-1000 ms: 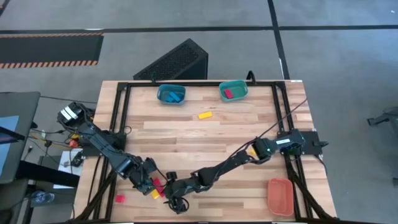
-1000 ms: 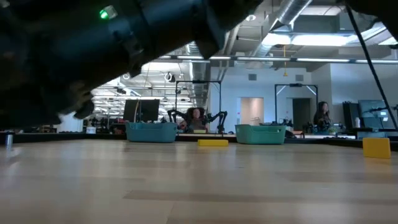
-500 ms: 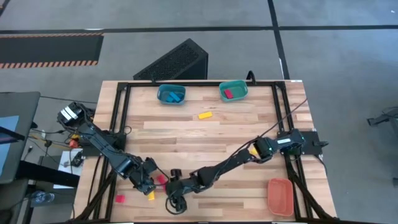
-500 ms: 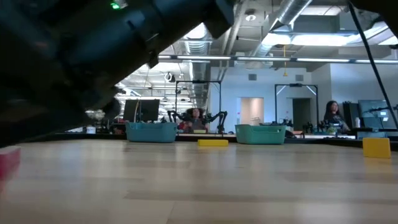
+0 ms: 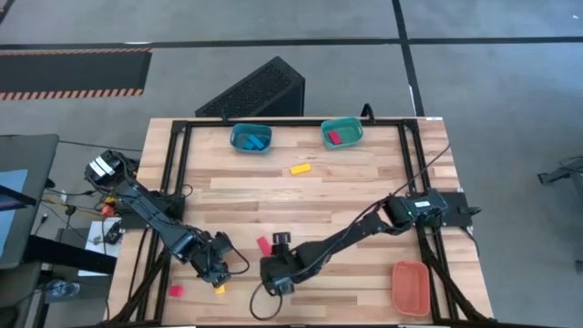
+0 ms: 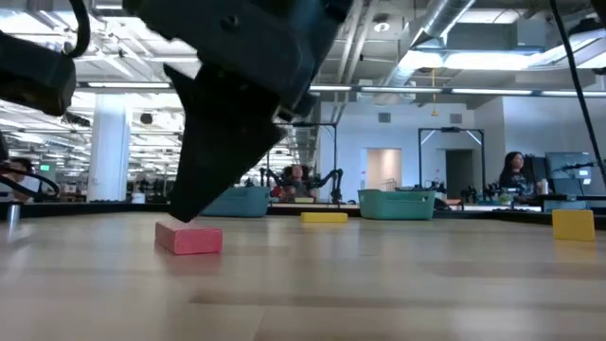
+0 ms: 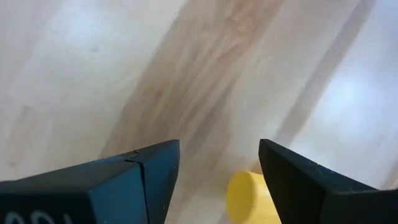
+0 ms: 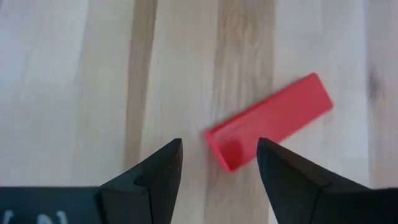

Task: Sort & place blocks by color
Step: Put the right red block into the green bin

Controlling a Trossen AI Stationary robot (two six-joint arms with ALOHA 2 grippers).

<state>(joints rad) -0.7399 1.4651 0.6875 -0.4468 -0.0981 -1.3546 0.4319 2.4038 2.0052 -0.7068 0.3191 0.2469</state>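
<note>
My right gripper is too high to close: its fingers are above the red bar's nearer end (image 8: 231, 149) in the right wrist view. It would miss if it closed now, so it should first move down.
A red bar (image 5: 264, 246) (image 8: 270, 121) lies flat on the wooden table near its front middle. My right gripper (image 5: 281, 240) (image 8: 219, 152) slants down over it, open, with the bar's nearer end between the fingertips as the wrist view shows it. My left gripper (image 5: 219, 270) (image 7: 219, 152) is also open, at the front left. It points down over a yellow block (image 5: 219, 289) (image 7: 249, 199) that lies on the table. A small red block (image 5: 175, 292) rests farther left. My right gripper's fingertips stand close around the red bar's nearer end (image 8: 224, 152), slanting down from the table's right side. Whether a finger (image 6: 204, 180) touches the bar, I cannot tell. The bar lies flat on the table.
A blue bin (image 5: 250, 138) and a teal bin (image 5: 342, 133) stand at the far edge, and an orange bin (image 5: 411, 287) at the near right. A yellow bar (image 5: 301, 168) lies mid-table. A yellow cube (image 6: 573, 224) sits to the right.
My right gripper has risen, gone toward the table's far and right edges, and tipped steeply downward. The red bar has slid along the table from beside my left gripper toward the right and far side. It now lies in the open.
</note>
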